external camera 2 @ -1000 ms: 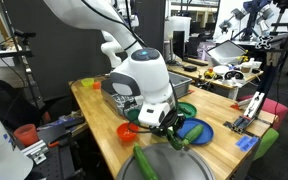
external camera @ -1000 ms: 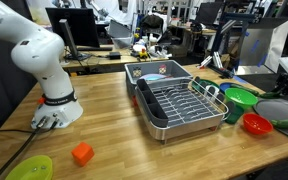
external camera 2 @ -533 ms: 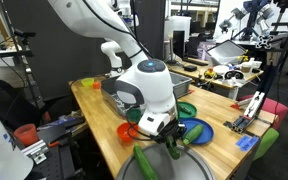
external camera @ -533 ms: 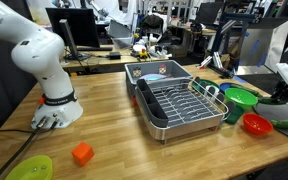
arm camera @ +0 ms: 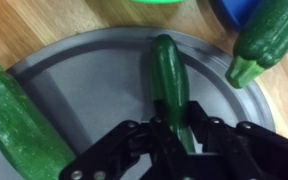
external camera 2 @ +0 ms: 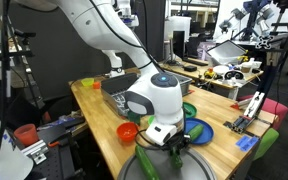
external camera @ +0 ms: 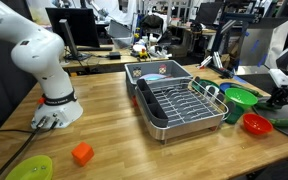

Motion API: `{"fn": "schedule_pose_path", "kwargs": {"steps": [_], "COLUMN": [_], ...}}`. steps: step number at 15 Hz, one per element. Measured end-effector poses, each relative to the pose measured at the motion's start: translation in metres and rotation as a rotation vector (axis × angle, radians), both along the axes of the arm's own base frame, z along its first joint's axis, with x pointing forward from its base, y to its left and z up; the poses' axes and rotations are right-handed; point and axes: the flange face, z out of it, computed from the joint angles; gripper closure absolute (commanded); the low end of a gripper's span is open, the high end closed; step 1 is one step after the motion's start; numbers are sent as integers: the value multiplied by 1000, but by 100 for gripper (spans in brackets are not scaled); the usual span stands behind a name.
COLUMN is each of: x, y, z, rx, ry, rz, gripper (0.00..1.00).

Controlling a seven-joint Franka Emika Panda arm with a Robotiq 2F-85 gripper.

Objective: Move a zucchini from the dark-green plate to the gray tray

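I need to let go of the slender zucchini: it hangs low over the flat middle of the gray tray, free of the thicker zucchini (arm camera: 14, 120).
My gripper (arm camera: 170, 128) is shut on a slender dark-green zucchini (arm camera: 168, 75) and holds it over the middle of the gray tray (arm camera: 94, 70). I cannot tell whether the zucchini touches the tray. In an exterior view the gripper (external camera 2: 174, 148) is low over the gray tray (external camera 2: 189, 170) at the table's front edge. A second, thicker zucchini (arm camera: 14, 120) lies on the tray's left part. A third zucchini (arm camera: 269, 40) lies beyond the tray's rim by a blue plate (arm camera: 224, 10). A green plate's rim (external camera 2: 188, 110) shows behind the arm, and the plate is mostly hidden.
A red bowl (external camera 2: 129, 131) stands next to the tray. A metal basin with a wire rack (external camera: 179, 105) fills the middle of the table. An orange block (external camera: 81, 153) and a yellow-green plate (external camera: 29, 168) lie near the robot base. A bright green dish (external camera: 241, 98) sits by the basin.
My gripper has come down toward the gray tray with the zucchini in it, and the wrist has swung over the tray.
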Motion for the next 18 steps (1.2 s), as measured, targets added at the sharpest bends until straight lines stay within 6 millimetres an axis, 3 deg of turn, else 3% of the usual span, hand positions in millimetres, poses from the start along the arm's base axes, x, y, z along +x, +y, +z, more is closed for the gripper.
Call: {"fn": "schedule_pose_path", "kwargs": {"steps": [1,3,9,14,18], "x": [1,4,8,14,20], "y": [-1,-2,-2,-3,14], "z": [0,0,5,39,98], "rx": [5,13,26,9,-26], "ry": [-1,-3,-12,-69,-171], "rz": [-5,-9,-8,4,92], "gripper": [45,41,2,0,0]}}
